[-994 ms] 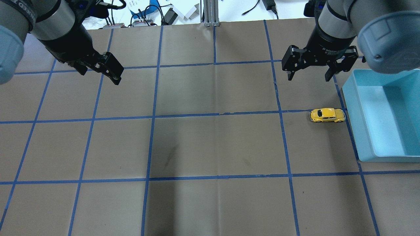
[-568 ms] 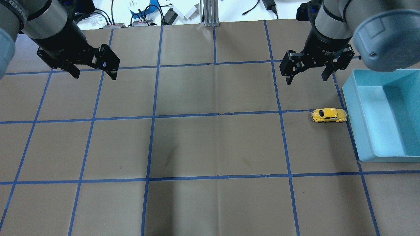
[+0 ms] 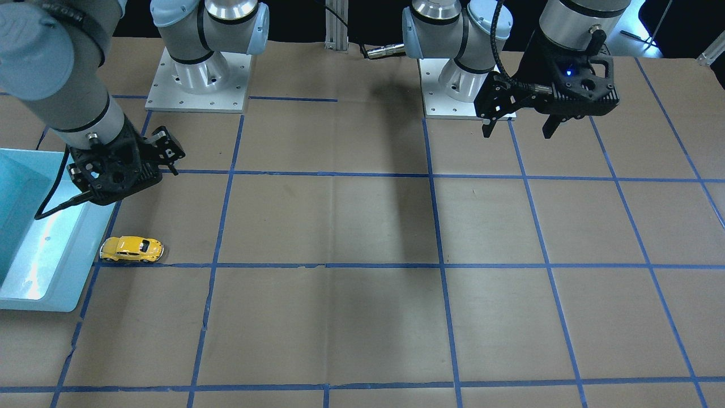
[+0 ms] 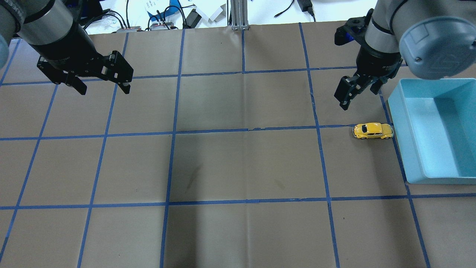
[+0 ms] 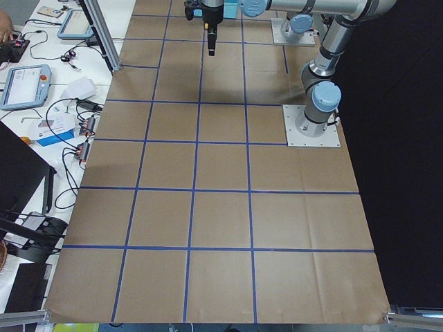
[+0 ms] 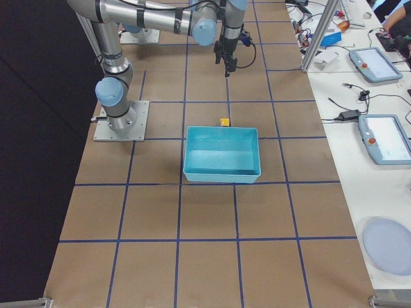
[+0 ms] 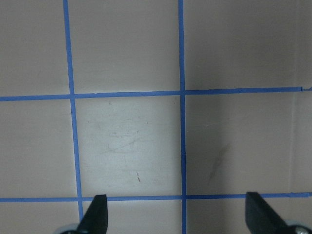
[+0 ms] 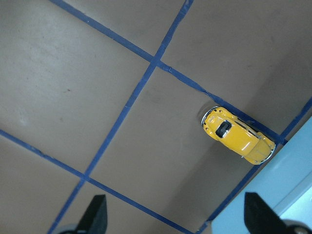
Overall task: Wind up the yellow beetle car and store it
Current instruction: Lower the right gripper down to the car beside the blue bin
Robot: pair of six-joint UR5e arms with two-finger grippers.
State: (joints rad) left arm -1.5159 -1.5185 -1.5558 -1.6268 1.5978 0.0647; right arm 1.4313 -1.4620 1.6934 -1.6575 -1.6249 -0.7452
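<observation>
I need to grab the car across the sides of its cabin with my right gripper next. The job is to wind up and store the yellow beetle car.
The yellow beetle car stands on its wheels on the brown table, just left of the light blue bin. It also shows in the front view and the right wrist view. My right gripper is open and empty. It hovers above the table a little behind the car, with its fingers turned at a slant. My left gripper is open and empty over the far left of the table, and its wrist view shows only bare table between the fingertips.
The blue bin is empty and lies well in from the table's right edge, with the car almost touching its long wall. Blue tape lines grid the brown paper. Cables and boxes lie beyond the far edge.
My right gripper has turned about its axis and come a little closer to the car. My left gripper has swung left and turned. The car crept slightly towards the bin.
</observation>
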